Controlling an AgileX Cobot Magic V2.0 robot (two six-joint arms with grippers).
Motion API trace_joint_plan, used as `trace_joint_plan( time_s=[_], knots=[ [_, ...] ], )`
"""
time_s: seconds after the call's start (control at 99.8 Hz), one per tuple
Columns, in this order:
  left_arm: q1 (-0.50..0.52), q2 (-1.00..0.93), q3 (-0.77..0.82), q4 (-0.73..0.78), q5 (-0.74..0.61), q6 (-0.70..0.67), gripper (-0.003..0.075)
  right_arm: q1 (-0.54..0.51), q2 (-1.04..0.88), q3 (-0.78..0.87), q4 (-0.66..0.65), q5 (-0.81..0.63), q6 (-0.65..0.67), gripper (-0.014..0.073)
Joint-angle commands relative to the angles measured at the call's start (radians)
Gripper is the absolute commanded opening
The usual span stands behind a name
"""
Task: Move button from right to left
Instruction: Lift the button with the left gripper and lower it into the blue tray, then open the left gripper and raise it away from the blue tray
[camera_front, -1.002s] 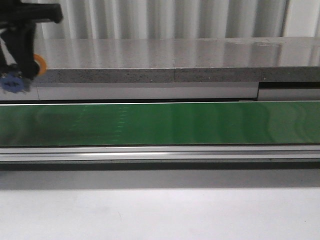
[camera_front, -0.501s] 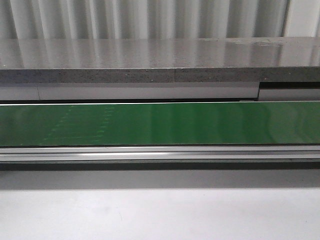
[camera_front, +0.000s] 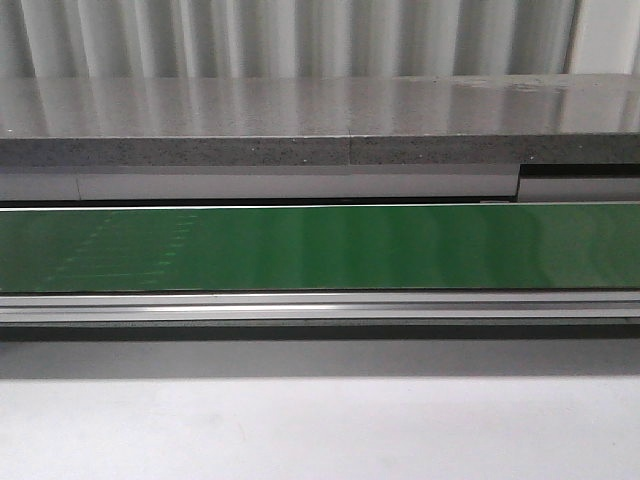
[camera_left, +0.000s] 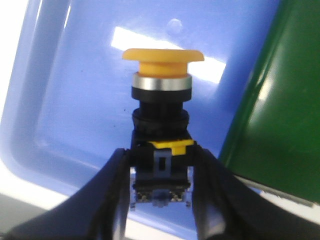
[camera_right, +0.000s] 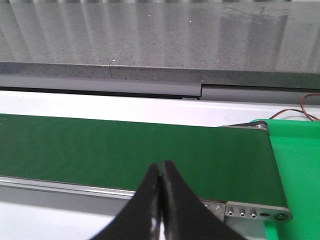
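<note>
The contact block (camera_left: 161, 175) is high above the blue bin (camera_left: 75, 100) in the left wrist view, so if I opened now, the button would drop: my left gripper should lower the block.
In the left wrist view my left gripper (camera_left: 161, 172) is shut on the button (camera_left: 162, 107), its black fingers (camera_left: 112, 187) clamped on the boxy contact block. The yellow-orange mushroom cap points away from the wrist. The button hangs over a blue plastic bin (camera_left: 75, 100). In the right wrist view my right gripper (camera_right: 160, 167) is shut and empty, above the near edge of the green conveyor belt (camera_right: 125, 145). Neither gripper nor the button shows in the front view.
The green belt (camera_front: 320, 248) runs across the front view, with a grey stone shelf (camera_front: 300, 125) behind it and a white table surface (camera_front: 320, 430) in front. The belt's edge (camera_left: 280, 115) lies beside the blue bin. The belt's end roller (camera_right: 260, 127) and a green mat (camera_right: 300, 170) are in the right wrist view.
One second ago my left arm with the button was at the front view's far left edge; it has since moved out of that view to the left.
</note>
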Motion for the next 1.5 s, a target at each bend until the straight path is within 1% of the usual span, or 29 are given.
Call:
trace_joint_plan(
  time_s=[0.0,0.12,0.311,0.481,0.541,0.591,0.661,0.711,0.731,0.782,0.832,0.882,0.932,1.032,1.172,1.202,1.242,1.273,1.343,1.393,1.413,1.443,1.493],
  knots=[
    [0.003,0.01,-0.03,0.033,-0.074,0.017,-0.0001,0.0,0.009,-0.025,0.003,-0.077,-0.011,-0.0067],
    [0.003,0.083,-0.03,0.037,-0.1,0.043,-0.0001,0.0,0.009,-0.025,0.003,-0.077,-0.011,-0.0067],
    [0.003,0.187,-0.03,0.063,-0.12,0.043,-0.0001,0.0,0.009,-0.025,0.003,-0.077,-0.011,-0.0067],
    [0.003,0.235,-0.03,0.073,-0.12,0.043,0.0,0.0,0.009,-0.025,0.003,-0.077,-0.011,-0.0067],
    [0.003,0.239,-0.03,0.073,-0.125,0.041,0.0012,0.0,0.009,-0.025,0.003,-0.077,-0.011,-0.0067],
    [0.003,0.239,-0.03,0.073,-0.137,0.038,0.0045,0.0,0.009,-0.025,0.003,-0.077,-0.011,-0.0067],
    [0.003,0.239,-0.03,0.073,-0.146,0.037,0.0133,0.0,0.009,-0.025,0.003,-0.077,-0.011,-0.0067],
    [0.003,0.239,-0.03,0.073,-0.151,0.037,0.023,0.0,0.009,-0.025,0.003,-0.077,-0.011,-0.0067],
    [0.003,0.239,-0.03,0.073,-0.154,0.037,0.0257,0.0,0.009,-0.025,0.003,-0.077,-0.011,-0.0067],
    [0.003,0.239,-0.03,0.073,-0.159,0.034,0.036,0.0,0.009,-0.025,0.003,-0.077,-0.011,-0.0067],
    [0.003,0.239,-0.03,0.074,-0.163,0.024,0.0433,0.0,0.009,-0.025,0.003,-0.077,-0.011,-0.0067],
    [0.003,0.239,-0.03,0.078,-0.17,0.01,0.048,0.0,0.009,-0.025,0.003,-0.077,-0.011,-0.0067],
    [0.003,0.239,-0.03,0.083,-0.169,0.006,0.0498,0.0,0.009,-0.025,0.003,-0.077,-0.011,-0.0067],
    [0.003,0.222,-0.03,0.085,-0.176,0.006,0.0494,0.0,0.009,-0.025,0.003,-0.077,-0.011,-0.0067],
    [-0.001,0.149,-0.03,0.072,-0.238,0.006,0.0491,0.0,0.009,-0.025,0.003,-0.077,-0.011,-0.0067],
    [-0.004,0.125,-0.03,0.072,-0.253,0.006,0.0487,0.0,0.009,-0.025,0.003,-0.077,-0.011,-0.0067],
    [-0.009,0.098,-0.03,0.072,-0.27,0.006,0.0458,0.0,0.009,-0.025,0.003,-0.077,-0.011,-0.0067],
    [-0.013,0.072,-0.03,0.072,-0.28,0.006,0.0426,0.0,0.009,-0.025,0.003,-0.077,-0.011,-0.0067],
    [-0.03,0.017,-0.028,0.069,-0.296,0.006,0.0308,0.0,0.009,-0.025,0.003,-0.077,-0.011,-0.0067],
    [-0.045,-0.023,-0.021,0.064,-0.31,0.006,0.0193,0.0,0.009,-0.025,0.003,-0.077,-0.011,-0.0067],
    [-0.052,-0.041,-0.018,0.061,-0.317,0.006,0.0165,0.0,0.009,-0.025,0.003,-0.077,-0.011,-0.0067],
    [-0.062,-0.064,-0.013,0.05,-0.326,0.006,0.0094,0.0,0.009,-0.025,0.003,-0.077,-0.011,-0.0067],
    [-0.078,-0.106,0.001,0.022,-0.337,0.006,0.0008,0.0,0.009,-0.025,0.003,-0.077,-0.011,-0.0067]
  ],
)
